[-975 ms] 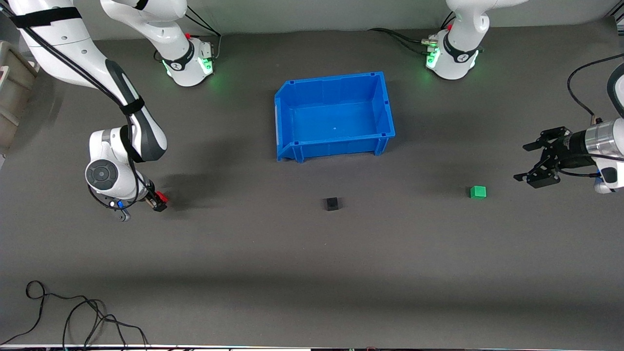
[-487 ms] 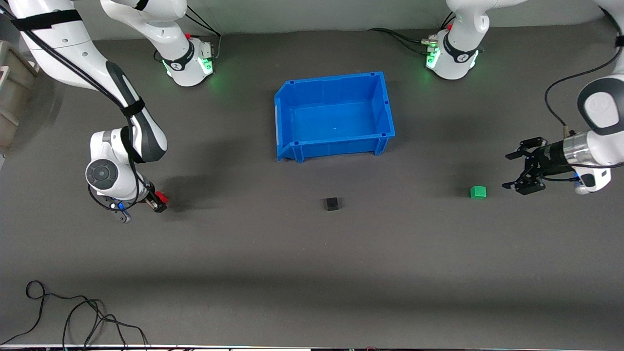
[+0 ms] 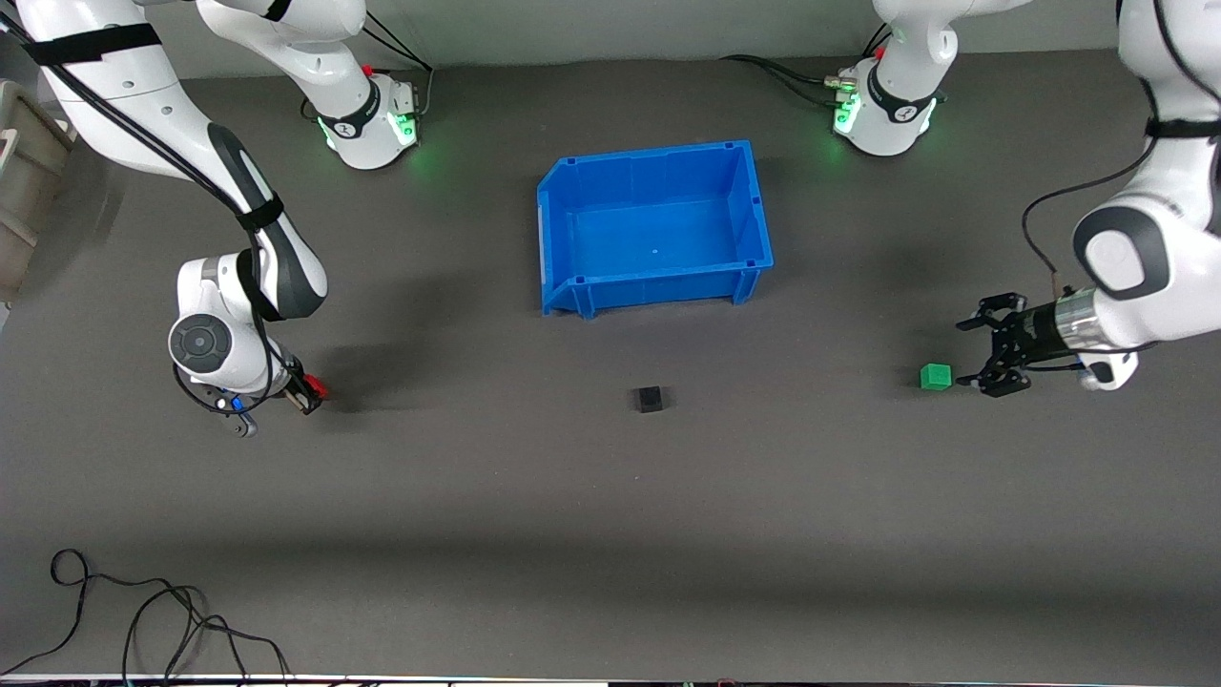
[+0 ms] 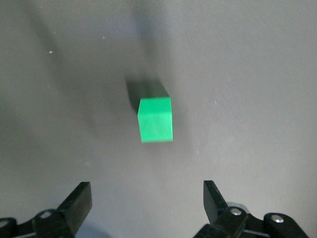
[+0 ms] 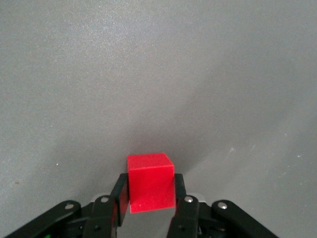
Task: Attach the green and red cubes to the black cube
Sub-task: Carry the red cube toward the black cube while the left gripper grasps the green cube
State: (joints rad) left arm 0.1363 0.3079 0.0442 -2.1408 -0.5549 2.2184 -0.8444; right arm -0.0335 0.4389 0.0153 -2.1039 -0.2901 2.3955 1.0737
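My left gripper is to attach the green cube (image 3: 935, 376) to the black cube (image 3: 650, 399), so it should next grab the green cube by its opposite sides.
The black cube (image 3: 650, 399) sits on the grey table, nearer the front camera than the blue bin. The green cube (image 3: 935, 376) lies toward the left arm's end of the table; it also shows in the left wrist view (image 4: 155, 119). My left gripper (image 3: 975, 353) is open and empty, low over the table just beside the green cube, not touching it. My right gripper (image 3: 313, 394) is shut on the red cube (image 3: 316, 387), low at the right arm's end of the table. The red cube (image 5: 150, 181) shows between the fingers in the right wrist view.
An empty blue bin (image 3: 754, 201) stands at the table's middle, farther from the front camera than the black cube. A loose black cable (image 3: 143, 620) lies at the near edge toward the right arm's end.
My left gripper has come down and moved toward the green cube, ending close beside it. The right gripper has stayed in place with the red cube.
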